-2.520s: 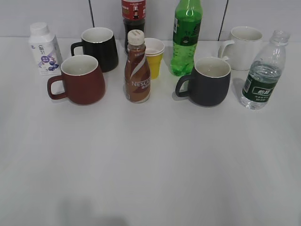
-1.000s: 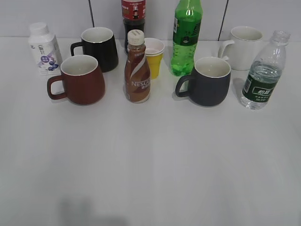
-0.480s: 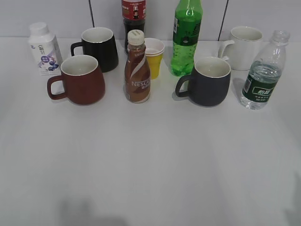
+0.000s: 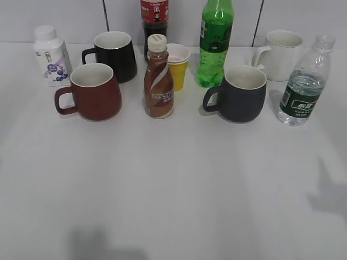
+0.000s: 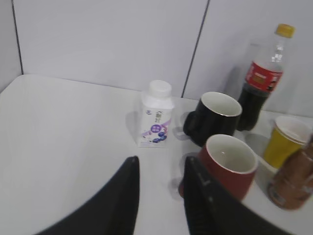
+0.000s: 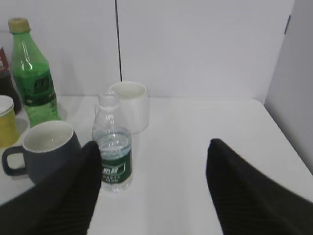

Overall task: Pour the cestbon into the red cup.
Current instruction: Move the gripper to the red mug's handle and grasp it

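Note:
Next, my left gripper takes hold of the red cup (image 4: pixel 93 92) by its loop handle (image 4: pixel 64 102) to keep the cup steady for the pour.
The cestbon (image 4: pixel 303 86), a clear ribbed bottle with a dark green label and no cap, stands upright at the far right of the table. It also shows in the right wrist view (image 6: pixel 113 149), just past my left finger. The red cup (image 4: pixel 93 92), dark red-brown with a white inside, stands at the left with its handle pointing left. It also shows in the left wrist view (image 5: pixel 227 166). My right gripper (image 6: pixel 152 161) is wide open and empty, short of the cestbon. My left gripper (image 5: pixel 160 176) is open and empty, short of the red cup's handle. Neither gripper shows in the exterior view.
Between them stand a brown Nescafe bottle (image 4: pixel 158 81), a yellow paper cup (image 4: pixel 177 66), a green soda bottle (image 4: pixel 214 43) and a dark grey mug (image 4: pixel 241 95). A black mug (image 4: pixel 115 57), a white milk bottle (image 4: pixel 50 57), a cola bottle (image 4: pixel 154 16) and a white mug (image 4: pixel 280 54) stand behind.
No object has moved. A dark shadow has grown on the table at the lower right edge of the exterior view.

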`<state>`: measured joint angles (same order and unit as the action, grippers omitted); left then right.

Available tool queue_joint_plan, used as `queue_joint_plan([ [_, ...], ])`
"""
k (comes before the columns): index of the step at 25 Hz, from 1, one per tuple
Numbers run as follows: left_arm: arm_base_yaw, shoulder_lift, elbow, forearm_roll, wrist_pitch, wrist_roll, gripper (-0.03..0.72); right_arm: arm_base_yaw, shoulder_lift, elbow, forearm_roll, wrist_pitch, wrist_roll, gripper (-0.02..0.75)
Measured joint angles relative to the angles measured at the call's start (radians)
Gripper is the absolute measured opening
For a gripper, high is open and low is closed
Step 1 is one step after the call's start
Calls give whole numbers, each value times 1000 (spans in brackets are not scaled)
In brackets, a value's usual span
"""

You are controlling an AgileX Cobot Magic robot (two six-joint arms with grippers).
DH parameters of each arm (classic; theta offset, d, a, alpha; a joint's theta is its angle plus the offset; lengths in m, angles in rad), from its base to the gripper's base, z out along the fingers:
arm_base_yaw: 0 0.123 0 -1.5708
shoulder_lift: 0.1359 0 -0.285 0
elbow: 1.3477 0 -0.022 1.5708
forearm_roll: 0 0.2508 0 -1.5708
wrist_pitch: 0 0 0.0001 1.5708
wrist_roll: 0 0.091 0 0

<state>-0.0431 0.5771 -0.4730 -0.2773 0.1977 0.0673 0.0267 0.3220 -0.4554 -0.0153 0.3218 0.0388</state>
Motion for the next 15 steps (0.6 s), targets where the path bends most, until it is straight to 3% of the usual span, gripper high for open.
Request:
queue_joint_plan([
  [15, 0, 605, 2, 79, -636, 0, 241, 21, 440, 43, -7, -474, 0, 503],
])
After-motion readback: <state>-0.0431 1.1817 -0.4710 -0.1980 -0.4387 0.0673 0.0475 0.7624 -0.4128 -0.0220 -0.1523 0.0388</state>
